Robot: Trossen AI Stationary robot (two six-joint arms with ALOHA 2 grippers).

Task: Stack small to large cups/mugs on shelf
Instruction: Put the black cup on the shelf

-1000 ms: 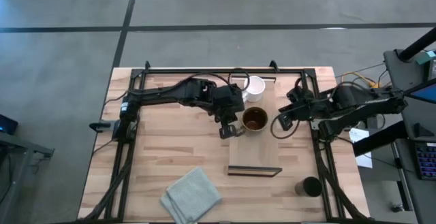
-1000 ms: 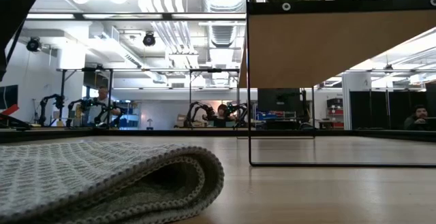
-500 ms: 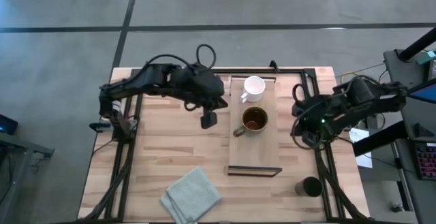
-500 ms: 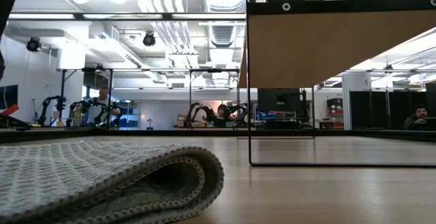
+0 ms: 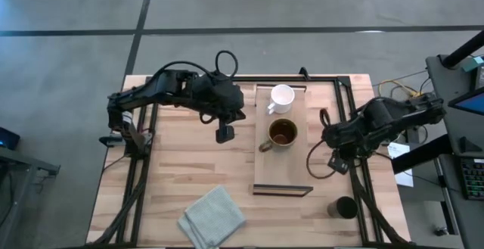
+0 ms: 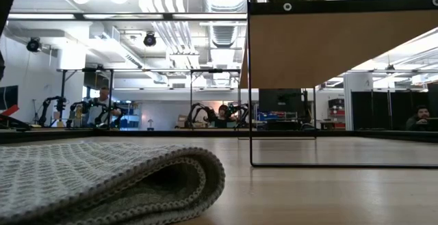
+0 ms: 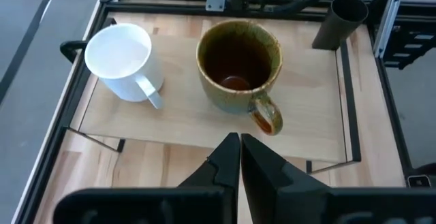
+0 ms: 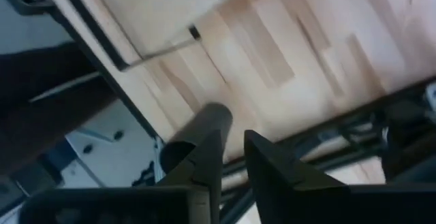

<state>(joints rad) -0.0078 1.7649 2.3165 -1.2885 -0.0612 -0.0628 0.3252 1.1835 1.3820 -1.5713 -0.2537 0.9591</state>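
The robot's right gripper should next grab the dark handleless cup by its rim [image 5: 348, 198], to put the cup on the light-wood shelf [image 5: 282, 169].
The white handled mug [image 5: 281, 98] and the olive-brown mug [image 5: 283, 132] stand upright on their bases on the light-wood shelf [image 5: 282, 169], the white one at its far end. Both show in the left wrist view, the white mug [image 7: 122, 60] and the olive mug [image 7: 238, 64]. The dark handleless cup [image 5: 345, 207] stands on the table near the right front corner and shows in the right wrist view [image 8: 197, 132]. My left gripper [image 5: 224, 134] is shut and empty, left of the shelf [image 7: 240, 146]. My right gripper [image 5: 338, 162] hovers right of the shelf, slightly open and empty [image 8: 233, 159].
A folded grey cloth [image 5: 213, 217] lies near the table's front edge, left of the shelf, and fills the low view's foreground [image 6: 102, 177]. A dark metal frame [image 5: 227, 78] runs along the table's far and side edges. Bare tabletop lies between cloth and shelf.
My left gripper has drawn back from the olive mug's handle, toward the table's left edge. My right gripper has pulled away from the shelf toward the right edge, then swung toward the near edge. Both mugs have stayed in place.
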